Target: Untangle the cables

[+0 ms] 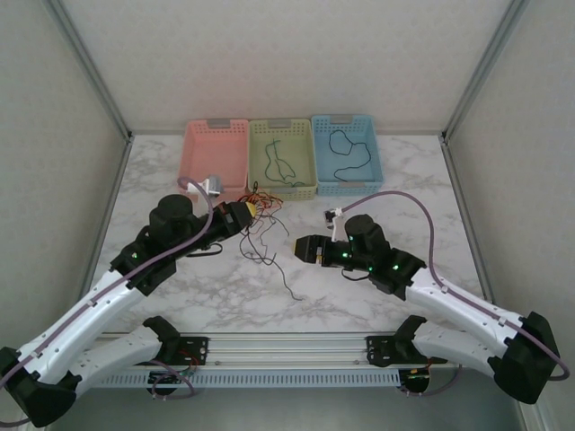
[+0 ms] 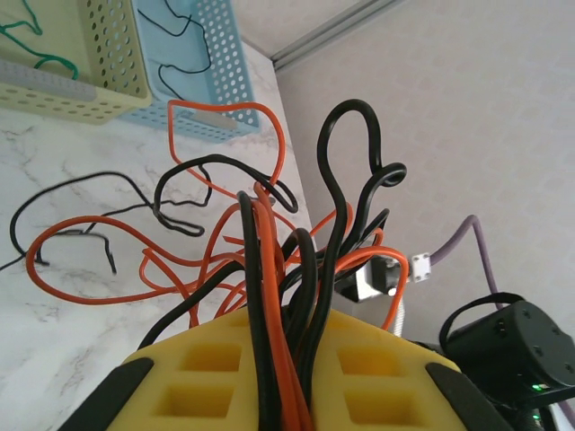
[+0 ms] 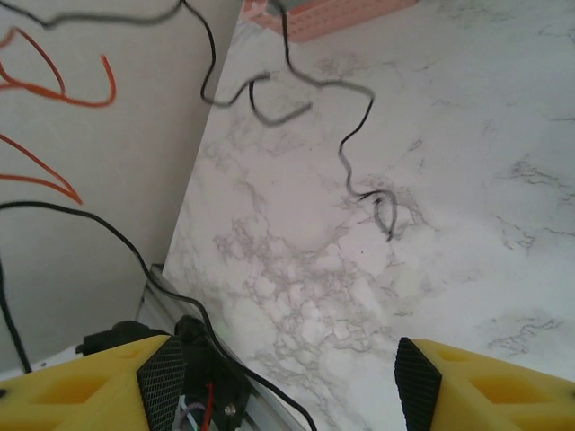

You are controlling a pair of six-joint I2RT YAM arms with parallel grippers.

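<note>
Next, my right gripper reaches the black cable and grabs its part that trails from the cable bundle, to pull it out untangled.
A tangle of thin black and red-orange cables hangs just in front of the baskets. My left gripper is shut on it. In the left wrist view the yellow pads pinch several black and orange strands, which fan out upward in loops. One black strand trails from the bundle down onto the marble table. My right gripper hovers to the right of the tangle, apart from it. Its jaws stand open with nothing between them, facing a black strand that hangs from the tangle.
Three baskets line the back of the table: pink, yellow-green with a green cable in it, and blue with a black cable. Grey walls stand on both sides. The rail runs along the near edge.
</note>
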